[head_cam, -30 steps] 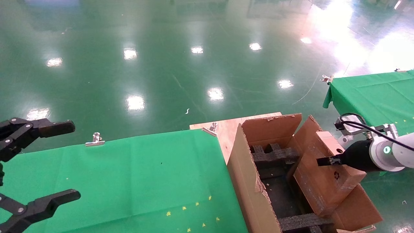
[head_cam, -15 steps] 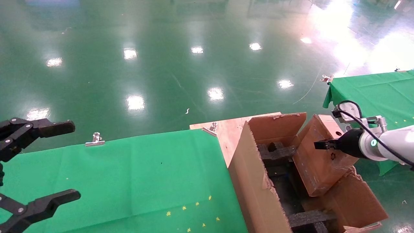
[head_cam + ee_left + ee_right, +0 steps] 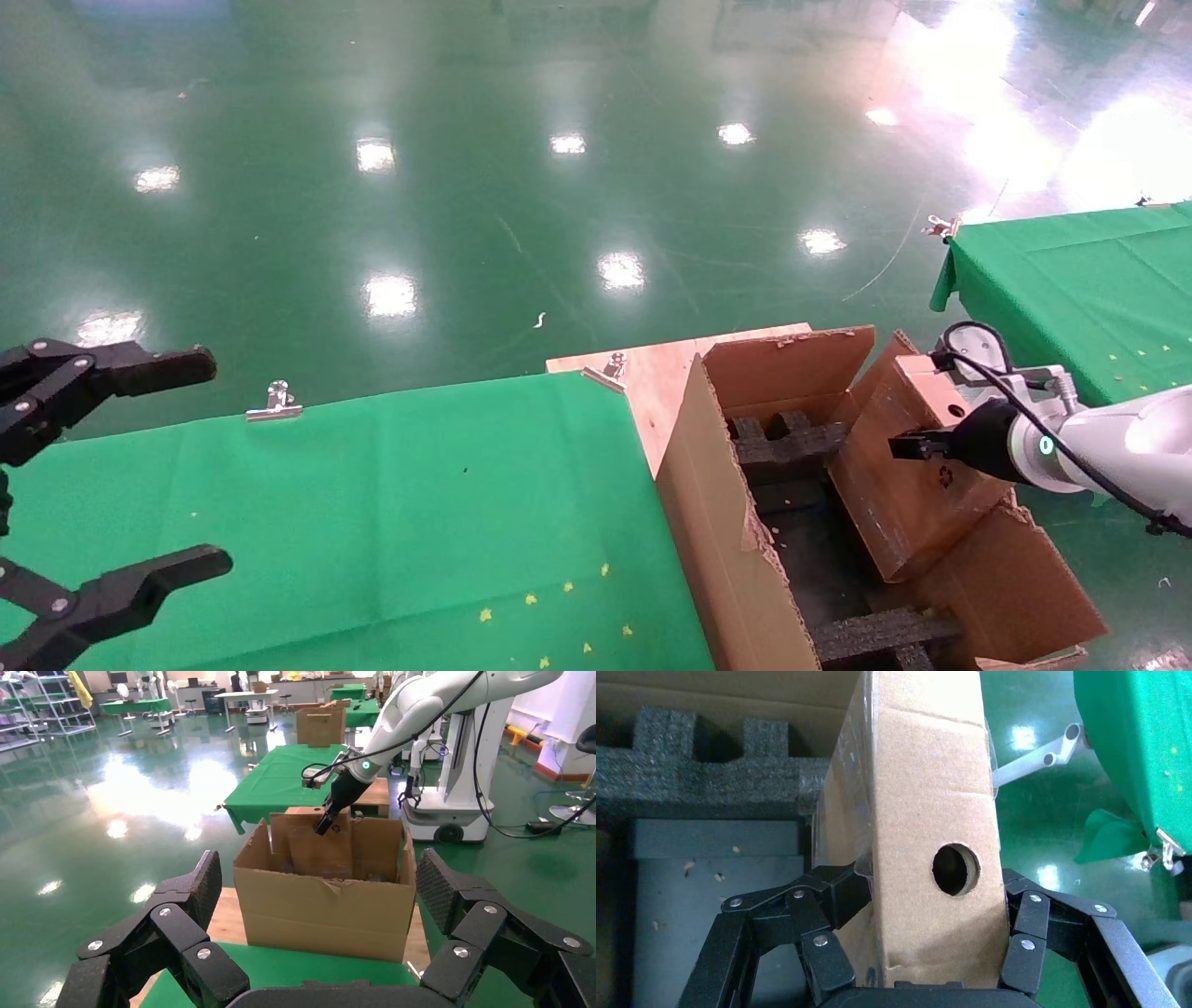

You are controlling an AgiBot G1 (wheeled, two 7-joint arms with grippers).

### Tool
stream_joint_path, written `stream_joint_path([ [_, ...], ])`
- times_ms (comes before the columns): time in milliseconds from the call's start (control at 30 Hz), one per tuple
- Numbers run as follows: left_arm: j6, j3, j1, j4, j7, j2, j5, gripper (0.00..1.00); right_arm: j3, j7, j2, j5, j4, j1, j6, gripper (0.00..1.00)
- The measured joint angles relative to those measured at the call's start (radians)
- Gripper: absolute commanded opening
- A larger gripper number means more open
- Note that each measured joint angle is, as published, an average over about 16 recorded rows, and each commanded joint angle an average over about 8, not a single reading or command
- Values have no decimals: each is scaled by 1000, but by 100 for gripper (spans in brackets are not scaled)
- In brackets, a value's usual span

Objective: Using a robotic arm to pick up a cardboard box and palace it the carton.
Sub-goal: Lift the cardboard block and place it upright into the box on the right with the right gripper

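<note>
The cardboard box's lower edge [image 3: 862,527] is still above the carton's bottom. My right gripper should keep holding the box until the box is lower.
My right gripper [image 3: 917,445], on the white robotic arm [image 3: 1108,443], is shut on the cardboard box [image 3: 908,503]. The box is flat, brown and taped, with a round hole [image 3: 956,870]. It hangs tilted, with its lower part down inside the carton [image 3: 717,522] against the right flap. In the right wrist view the fingers [image 3: 838,896] press both broad faces of the box [image 3: 926,797]. My left gripper [image 3: 209,461] stays open over the green table at far left, facing the carton [image 3: 323,910].
Black foam inserts [image 3: 787,447] line the carton's floor. The carton stands on a wooden board [image 3: 652,373] beside the green-clothed table [image 3: 372,503], which carries a metal clip [image 3: 275,403]. A second green table [image 3: 1080,270] stands at the right, over glossy green floor.
The right gripper has carried the box leftward, further over the carton's opening and slightly lower. The carton's flaps shifted a little. The left gripper has not moved.
</note>
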Motion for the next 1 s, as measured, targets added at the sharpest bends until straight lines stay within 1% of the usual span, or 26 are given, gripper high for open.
stream_joint_path([
  [200,0,0,0,0,0,0,0,100,-11,32,-12,-48,-1,-38,26,0],
  [567,0,0,0,0,0,0,0,100,-30,127,-45,-133,-3,-118,50,0],
  [1000,0,0,0,0,0,0,0,100,-47,209,-83,-169,-12,-191,47,0],
])
